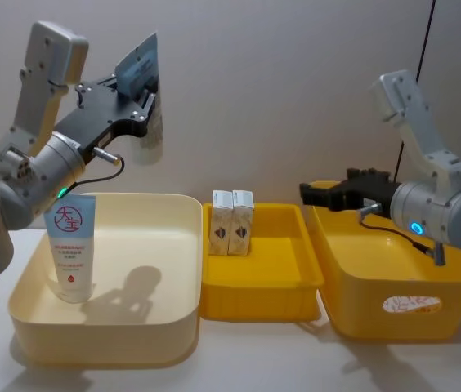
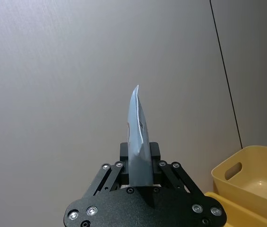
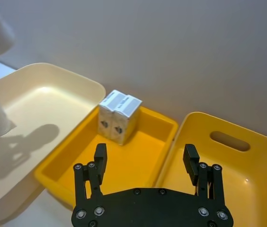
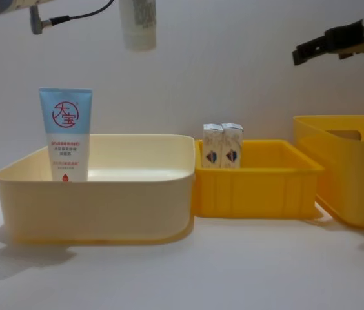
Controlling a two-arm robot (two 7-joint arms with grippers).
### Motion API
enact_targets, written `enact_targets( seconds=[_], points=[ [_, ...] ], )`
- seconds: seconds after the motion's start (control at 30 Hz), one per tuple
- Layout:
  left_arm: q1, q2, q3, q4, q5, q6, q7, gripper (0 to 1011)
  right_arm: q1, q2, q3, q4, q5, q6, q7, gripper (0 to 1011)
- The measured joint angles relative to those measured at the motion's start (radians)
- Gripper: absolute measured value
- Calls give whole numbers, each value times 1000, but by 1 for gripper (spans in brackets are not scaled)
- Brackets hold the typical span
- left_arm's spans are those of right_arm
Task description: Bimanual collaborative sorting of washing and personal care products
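Observation:
My left gripper's fingers already cover the upper part of the squeeze tube, so my right gripper needs to reach the tube and grab its loose lower end.
My left gripper is raised high above the cream bin, shut on a slim pale blue-white squeeze tube. In the left wrist view the tube stands edge-on between the fingers of the left gripper. Its lower end hangs at the top of the chest view. A flat tube with a red round logo stands upright in the cream bin's left side. Two white cartons stand side by side at the back of the shallow yellow tray. My right gripper hovers open and empty over the tray's right end.
A deep yellow bin with a handle slot stands at the right, touching the tray. The cream bin, the tray and the deep bin sit in a row near a plain wall. The white tabletop lies in front.

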Motion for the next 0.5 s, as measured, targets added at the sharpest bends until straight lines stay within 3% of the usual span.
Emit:
enact_targets(
  seconds=[0.37, 0.5],
  points=[
    [0, -17, -10, -7, -26, -5, -32, 238, 8, 46, -61, -7, 24, -45, 133, 1001],
    [0, -22, -10, -10, -36, -3, -41, 238, 11, 49, -74, -2, 27, -64, 147, 1001]
  ],
)
